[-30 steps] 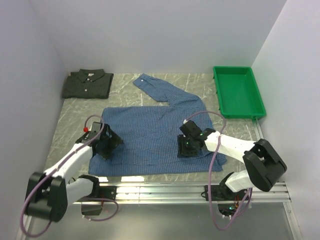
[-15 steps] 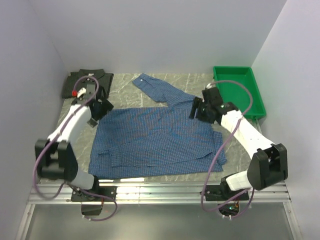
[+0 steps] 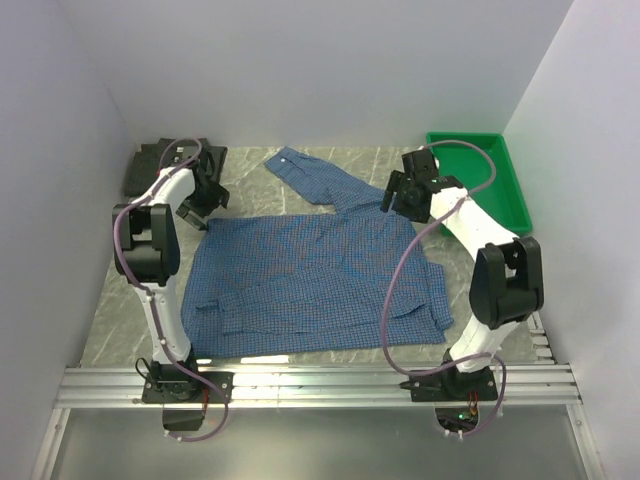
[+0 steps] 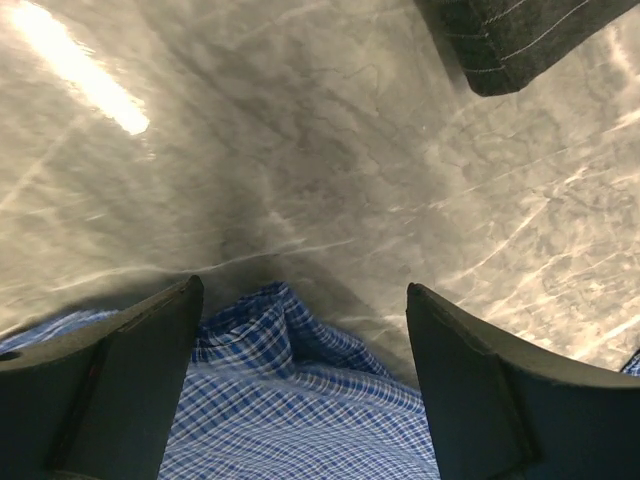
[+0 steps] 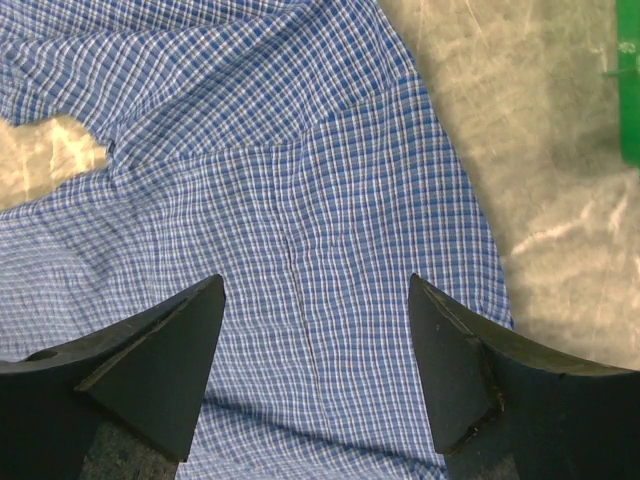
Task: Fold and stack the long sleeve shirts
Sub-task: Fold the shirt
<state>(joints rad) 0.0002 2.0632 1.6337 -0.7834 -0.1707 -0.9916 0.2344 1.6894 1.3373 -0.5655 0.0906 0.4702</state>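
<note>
The right gripper grabs the blue shirt's far shoulder edge (image 3: 402, 213) (image 5: 418, 98) nearest the green tray next, to fold the shirt's far side over itself.
The blue checked long sleeve shirt (image 3: 300, 270) lies spread on the table, one sleeve (image 3: 305, 172) reaching toward the back. A dark checked shirt (image 3: 145, 170) lies folded at the back left, partly hidden by my left arm. My left gripper (image 3: 205, 198) hovers open over the blue shirt's far left corner (image 4: 290, 390), which lies between the fingers (image 4: 120, 380) untouched. The dark shirt's corner (image 4: 520, 40) shows beyond it. My right gripper (image 3: 400, 195) hangs open above the far right shoulder area of the blue shirt (image 5: 300, 180), holding nothing.
A green plastic tray (image 3: 480, 180) stands at the back right, its edge (image 5: 630, 100) just right of my right gripper. White walls close in the left, back and right sides. Bare marble table (image 4: 300, 150) separates the two shirts.
Both arms swung from the shirt's near half to its far corners. The right gripper's jaws widened. The shirt's near part now lies creased and folded.
</note>
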